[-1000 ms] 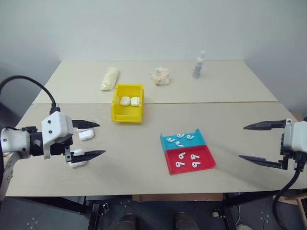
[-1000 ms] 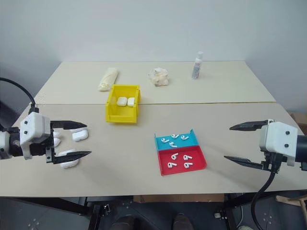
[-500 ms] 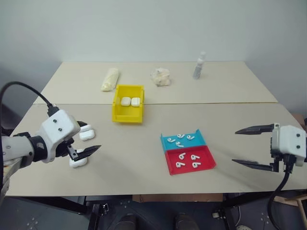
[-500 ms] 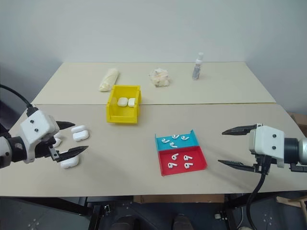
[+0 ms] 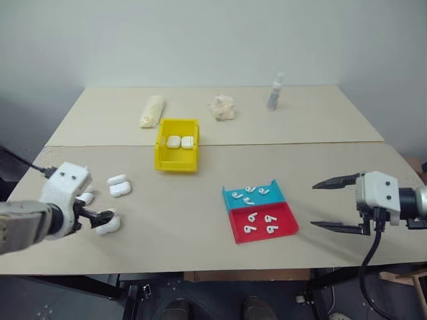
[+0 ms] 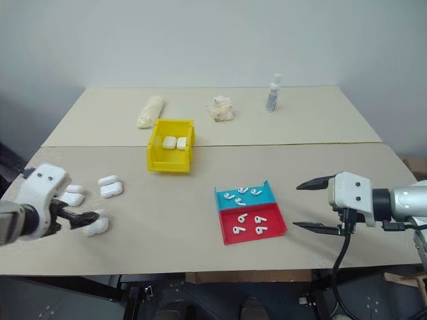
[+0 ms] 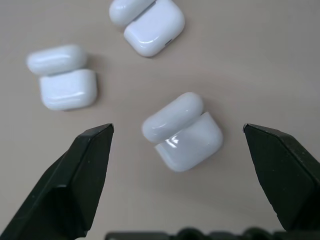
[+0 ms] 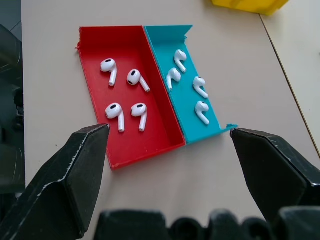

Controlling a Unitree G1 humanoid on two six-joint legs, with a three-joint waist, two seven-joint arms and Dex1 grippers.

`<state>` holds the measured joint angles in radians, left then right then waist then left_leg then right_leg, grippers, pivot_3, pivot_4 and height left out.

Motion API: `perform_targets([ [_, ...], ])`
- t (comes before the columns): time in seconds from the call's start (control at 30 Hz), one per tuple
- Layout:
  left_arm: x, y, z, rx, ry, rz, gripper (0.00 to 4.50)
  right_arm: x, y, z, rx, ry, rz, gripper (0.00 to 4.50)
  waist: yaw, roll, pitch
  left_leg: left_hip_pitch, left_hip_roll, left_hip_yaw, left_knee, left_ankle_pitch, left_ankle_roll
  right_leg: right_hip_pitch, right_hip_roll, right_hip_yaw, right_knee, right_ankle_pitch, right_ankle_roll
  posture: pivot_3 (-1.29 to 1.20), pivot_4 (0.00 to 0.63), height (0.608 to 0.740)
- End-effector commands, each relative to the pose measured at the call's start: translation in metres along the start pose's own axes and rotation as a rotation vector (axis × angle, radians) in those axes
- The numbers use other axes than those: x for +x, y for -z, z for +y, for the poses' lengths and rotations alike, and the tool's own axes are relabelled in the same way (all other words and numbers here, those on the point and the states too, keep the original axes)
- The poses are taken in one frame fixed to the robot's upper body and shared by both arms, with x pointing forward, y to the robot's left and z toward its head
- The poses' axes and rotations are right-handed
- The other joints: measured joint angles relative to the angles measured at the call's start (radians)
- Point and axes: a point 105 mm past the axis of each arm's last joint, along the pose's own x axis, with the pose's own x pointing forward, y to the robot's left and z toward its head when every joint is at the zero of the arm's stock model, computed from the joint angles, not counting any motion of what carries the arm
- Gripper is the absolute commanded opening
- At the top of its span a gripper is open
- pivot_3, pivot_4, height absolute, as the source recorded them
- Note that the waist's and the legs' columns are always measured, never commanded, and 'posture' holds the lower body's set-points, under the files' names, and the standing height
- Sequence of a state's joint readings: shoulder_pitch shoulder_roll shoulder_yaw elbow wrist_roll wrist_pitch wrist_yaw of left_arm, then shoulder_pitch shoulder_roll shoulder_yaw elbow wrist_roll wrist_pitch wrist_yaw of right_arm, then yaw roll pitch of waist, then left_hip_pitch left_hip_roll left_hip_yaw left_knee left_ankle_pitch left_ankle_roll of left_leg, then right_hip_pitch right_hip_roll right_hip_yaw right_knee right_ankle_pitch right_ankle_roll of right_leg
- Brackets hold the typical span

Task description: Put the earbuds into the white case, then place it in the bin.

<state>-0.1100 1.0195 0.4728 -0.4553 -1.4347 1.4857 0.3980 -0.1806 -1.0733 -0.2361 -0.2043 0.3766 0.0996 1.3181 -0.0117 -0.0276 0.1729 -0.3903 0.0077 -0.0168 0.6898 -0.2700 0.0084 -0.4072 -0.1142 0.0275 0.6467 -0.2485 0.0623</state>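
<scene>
I need to lower my left gripper to the case before I close on the nearest case, because my fingers stop above it in the left wrist view.
Several white cases lie at the table's left with their lids flipped back. My left gripper (image 5: 99,217) is low over the nearest case (image 7: 182,131), open, one finger on each side of it and not touching. Two more cases (image 7: 62,83) (image 7: 148,25) lie just beyond it. The earbuds lie in two small trays, several in the blue tray (image 8: 190,82) and several in the red tray (image 8: 122,87). My right gripper (image 5: 313,207) hovers open to the right of these trays, holding nothing. The yellow bin (image 5: 177,163) stands mid-table with two closed cases (image 5: 180,141) inside.
At the back of the table stand a slim spray bottle (image 5: 274,92), a crumpled pale wad (image 5: 223,107) and a cream roll (image 5: 152,110). A seam runs across the table beneath the bin. Bare tabletop lies between the cases and the trays.
My left gripper has rolled over and sunk toward the nearest case, now straddling it. My right gripper has moved left and down toward the trays. Both stayed open.
</scene>
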Motion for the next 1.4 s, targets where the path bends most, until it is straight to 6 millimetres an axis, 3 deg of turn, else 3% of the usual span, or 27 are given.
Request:
perform_targets([
  [0.03,-0.01,-0.005,-0.017,-0.186,-0.049,-0.02,4.5,-0.004,-0.005,-0.006,-0.02,0.021,-0.008,4.45,0.0,-0.003,-0.001,0.0,0.002,0.0,0.0,-0.001,-0.002,-0.001,0.0,0.003,0.001,0.0,0.0,0.0,0.15,0.74],
  [0.17,-0.004,0.006,-0.025,-0.285,-0.15,-0.019,4.5,-0.005,-0.005,-0.005,-0.015,0.02,-0.008,4.45,0.01,0.001,-0.003,0.003,-0.001,0.004,0.0,-0.003,-0.005,0.002,-0.002,0.007,-0.003,0.0,0.0,0.0,0.15,0.74],
  [0.33,0.001,0.001,-0.026,-0.333,-0.228,-0.029,4.5,-0.005,-0.004,-0.004,-0.012,0.019,-0.006,4.45,0.015,0.001,-0.003,0.006,-0.004,0.009,-0.002,-0.002,-0.006,0.003,0.002,0.008,-0.004,0.0,-0.001,0.0,0.15,0.74],
  [0.83,0.023,-0.002,-0.023,-0.361,-0.243,0.052,4.5,-0.013,-0.006,0.004,0.001,0.04,0.022,4.45,0.022,0.001,-0.003,0.009,-0.004,0.016,-0.003,-0.002,-0.005,0.005,0.003,0.009,-0.005,0.0,0.0,0.0,0.15,0.74],
  [1.4,0.034,0.0,-0.017,-0.373,-0.27,0.111,4.5,-0.011,-0.002,0.009,0.014,0.063,0.026,4.45,0.022,0.0,-0.003,0.009,-0.004,0.016,-0.003,-0.002,-0.005,0.005,0.003,0.01,-0.005,0.0,0.0,0.0,0.15,0.74],
])
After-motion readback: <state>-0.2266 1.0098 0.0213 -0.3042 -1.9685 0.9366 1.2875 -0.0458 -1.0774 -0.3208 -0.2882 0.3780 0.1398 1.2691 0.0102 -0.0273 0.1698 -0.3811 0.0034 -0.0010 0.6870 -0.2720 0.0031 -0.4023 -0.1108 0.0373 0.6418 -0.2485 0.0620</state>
